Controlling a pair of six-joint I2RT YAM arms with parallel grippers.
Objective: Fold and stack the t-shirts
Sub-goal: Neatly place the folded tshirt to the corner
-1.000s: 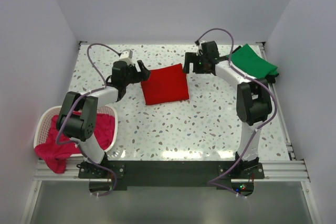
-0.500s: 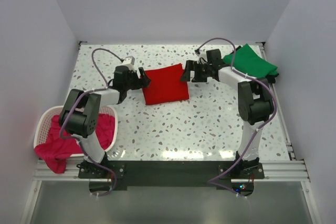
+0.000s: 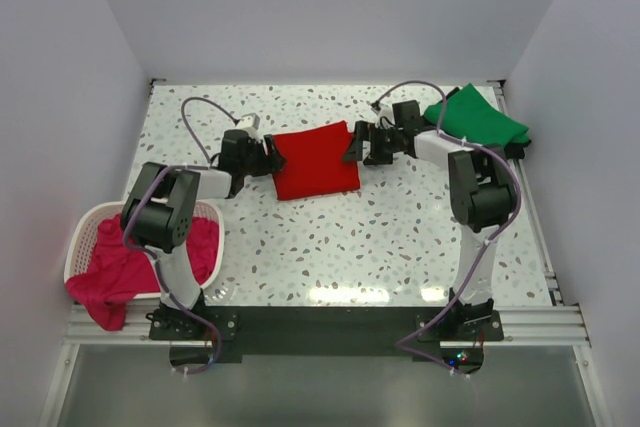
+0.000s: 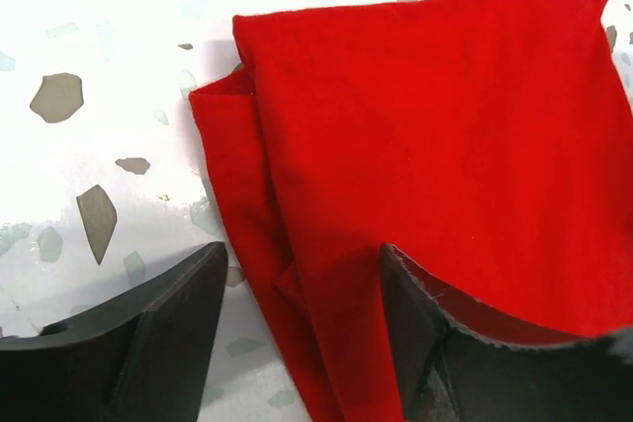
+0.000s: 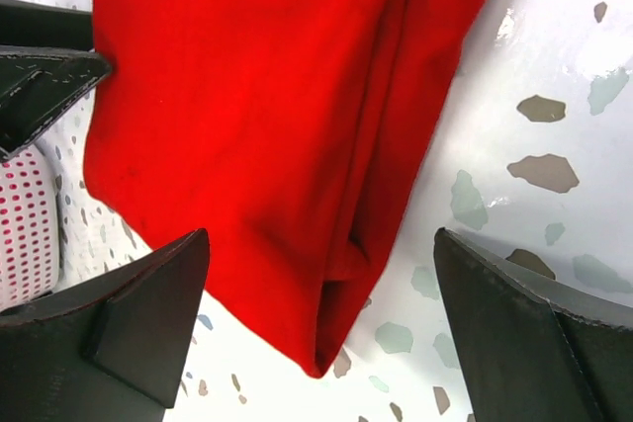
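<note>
The folded red t-shirt (image 3: 314, 161) has a layered edge facing the green t-shirt, and my right gripper needs to grab it by that edge next. Then I will stack it folded there.
A folded bright red t-shirt (image 3: 314, 161) lies flat on the speckled table near the back middle. My left gripper (image 3: 271, 156) is open at its left edge; in the left wrist view (image 4: 302, 328) the jaws straddle the shirt's folded edge (image 4: 415, 145). My right gripper (image 3: 356, 144) is open at its right edge; in the right wrist view (image 5: 321, 328) the jaws stand wide over the shirt's corner (image 5: 257, 116). A folded green t-shirt (image 3: 482, 117) lies at the back right. A magenta-pink t-shirt (image 3: 115, 272) fills the basket and hangs over its front. A black t-shirt shows from under the green shirt.
A white lattice basket (image 3: 82, 234) sits at the table's near left, beside the left arm's base. White walls close in the table on the left, back and right. The green shirt's edge overhangs the table's right rim.
Both grippers have come down and inward to the red shirt's left and right edges. The shirt itself has not moved.
</note>
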